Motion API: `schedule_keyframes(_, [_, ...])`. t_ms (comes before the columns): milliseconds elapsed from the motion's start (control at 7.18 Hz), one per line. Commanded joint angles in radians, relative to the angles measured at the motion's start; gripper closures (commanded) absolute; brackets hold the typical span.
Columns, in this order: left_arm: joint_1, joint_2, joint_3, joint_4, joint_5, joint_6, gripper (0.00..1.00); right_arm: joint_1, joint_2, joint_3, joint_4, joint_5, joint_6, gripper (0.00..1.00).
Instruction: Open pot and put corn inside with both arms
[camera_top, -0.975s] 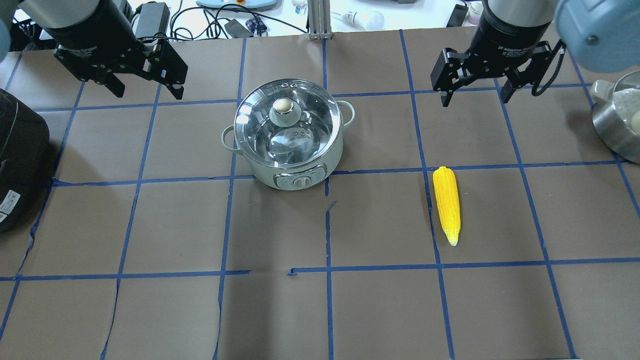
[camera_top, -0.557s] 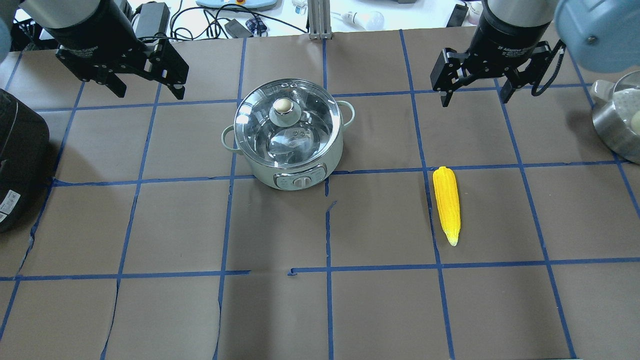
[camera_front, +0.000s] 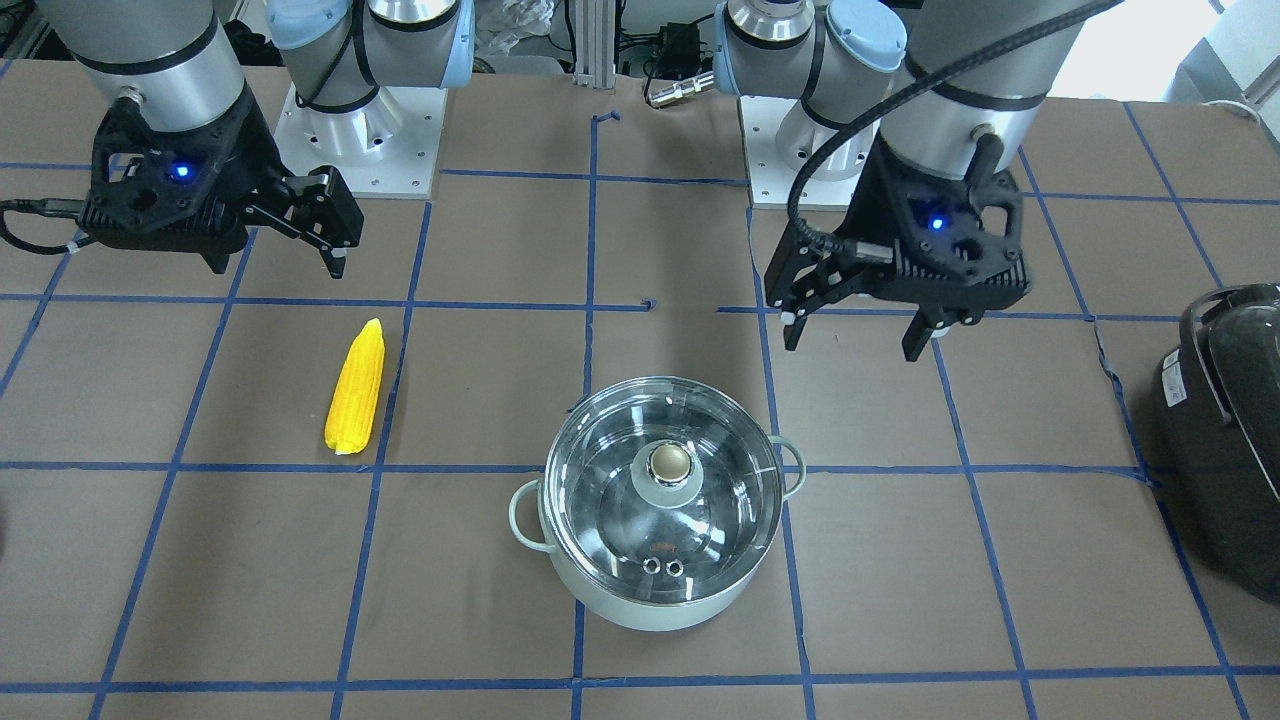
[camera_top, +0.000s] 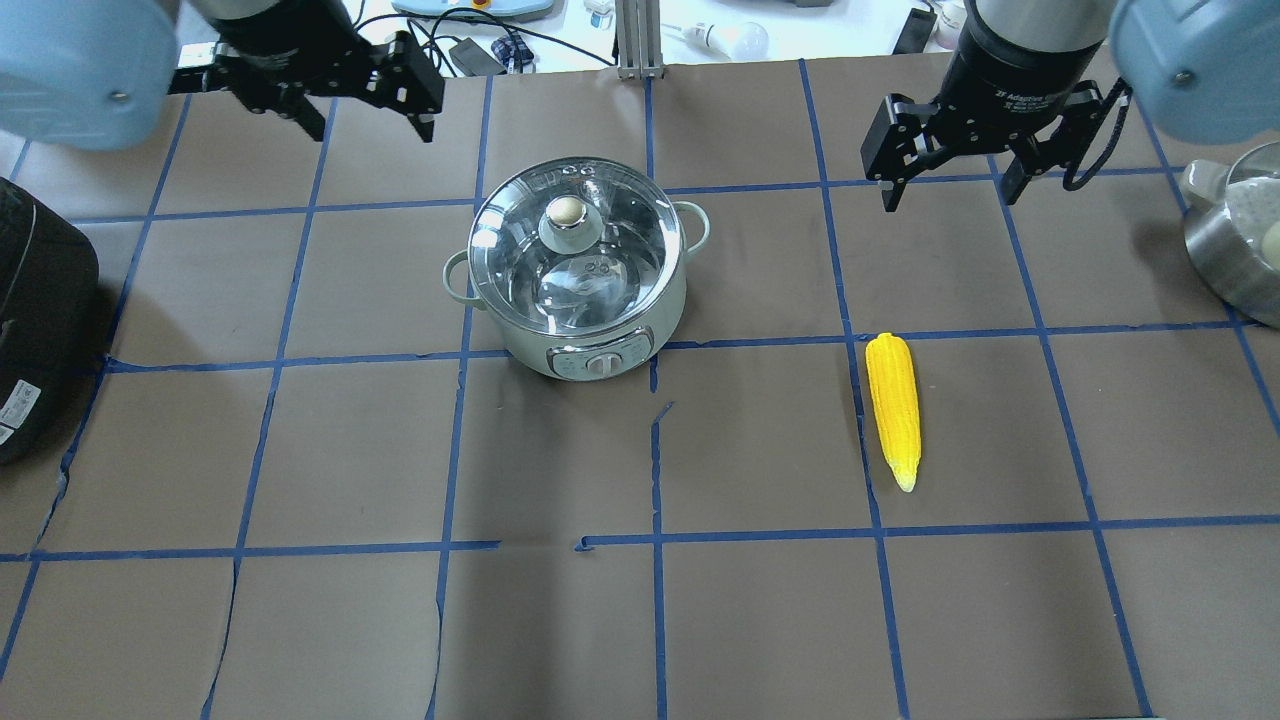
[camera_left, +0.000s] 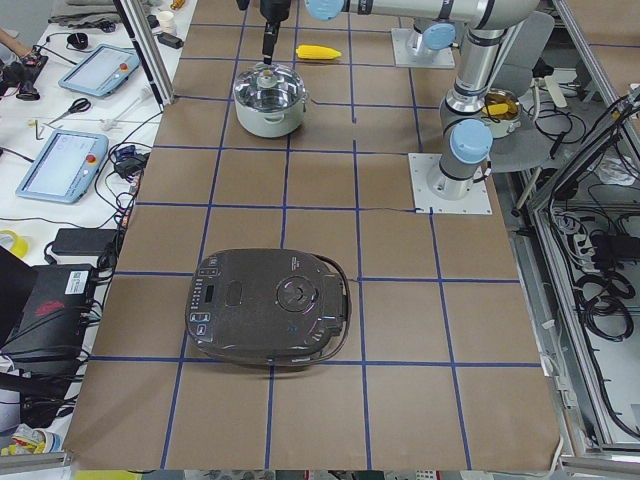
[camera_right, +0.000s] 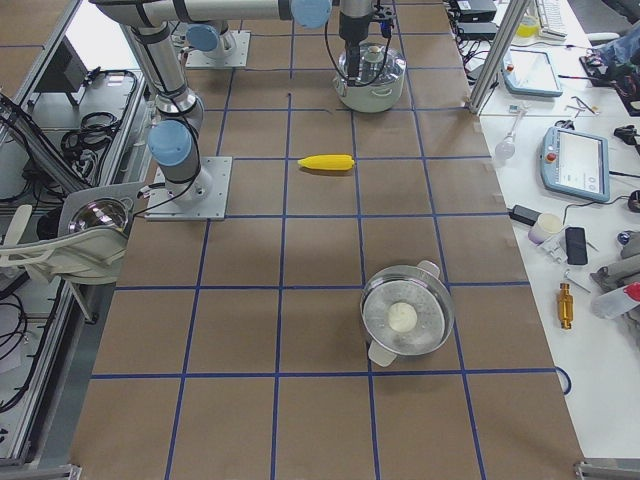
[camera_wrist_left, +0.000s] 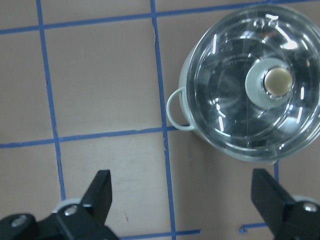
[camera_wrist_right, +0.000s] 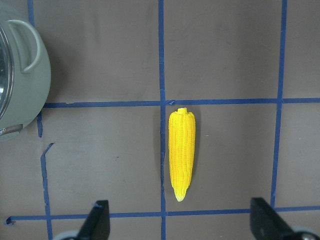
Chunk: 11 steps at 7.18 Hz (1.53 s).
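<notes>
The left gripper will next pick up the glass lid by its round knob, to open the pot for the corn.
The mint-green pot stands mid-table with its glass lid on and the knob on top; it also shows in the front view and the left wrist view. The yellow corn lies flat on the table right of the pot, tip toward me, and shows in the right wrist view. My left gripper is open and empty, raised to the far left of the pot. My right gripper is open and empty, raised beyond the corn.
A big black appliance sits at the left table edge. A steel pot without a lid sits at the right edge. Cables and devices lie beyond the far edge. Blue tape lines grid the brown table cover.
My left arm has swung away and to the right, bringing its open gripper nearer the pot's far left side. The right gripper, pot and corn have hardly moved.
</notes>
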Motion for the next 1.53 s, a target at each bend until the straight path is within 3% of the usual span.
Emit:
schedule_keyframes(0, [-0.130,-0.166,0.094,0.040,0.004,-0.122,0.00,-0.009,0.008,0.034,-0.005,0.002,0.005,0.00])
schedule_keyframes(278, [-0.166,-0.260,0.107,0.082,0.020,-0.160,0.00,-0.030,0.008,0.158,-0.074,0.009,0.014,0.00])
schedule_keyframes(557, [-0.166,-0.277,0.064,0.085,0.044,-0.163,0.00,-0.038,0.042,0.242,-0.115,0.007,0.014,0.00])
schedule_keyframes(696, [-0.164,-0.282,0.041,0.085,0.046,-0.185,0.00,-0.038,0.059,0.297,-0.200,0.004,0.004,0.00])
schedule_keyframes(1114, [-0.164,-0.282,0.006,0.085,0.049,-0.202,0.00,-0.042,0.117,0.541,-0.616,0.003,-0.051,0.00])
schedule_keyframes(1253, [-0.163,-0.271,0.004,0.084,0.049,-0.199,0.05,-0.074,0.116,0.595,-0.655,-0.004,-0.141,0.00])
schedule_keyframes(1392, [-0.163,-0.279,0.003,0.085,0.046,-0.194,0.22,-0.120,0.117,0.617,-0.655,0.018,-0.141,0.00])
